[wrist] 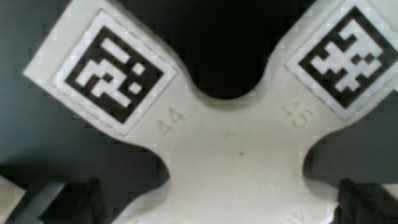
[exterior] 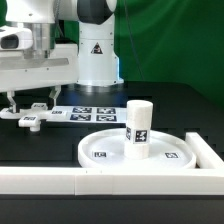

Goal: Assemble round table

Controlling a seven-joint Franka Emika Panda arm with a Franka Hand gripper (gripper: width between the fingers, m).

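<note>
I will next grab the white cross-shaped piece by its narrow middle (exterior: 36,113) with my gripper, so that I can set the piece on the short cylindrical post (exterior: 138,127).
The white cross-shaped piece (exterior: 30,119) lies on the black table at the exterior view's left. My gripper (exterior: 30,105) hangs right over it. In the wrist view the cross-shaped piece (wrist: 222,150) fills the picture, with two tagged arms spreading away. My gripper (wrist: 222,200) is open, with one dark finger (wrist: 80,200) on each side of the piece's narrow waist and a small gap on both sides. The large rimmed round disc (exterior: 105,150) lies near the front. The short cylindrical post (exterior: 138,127) stands upright on it.
The marker board (exterior: 85,115) lies flat between the cross-shaped piece and the disc. A long white border wall (exterior: 100,183) runs along the front and up the exterior view's right side. The robot's base (exterior: 95,60) stands behind.
</note>
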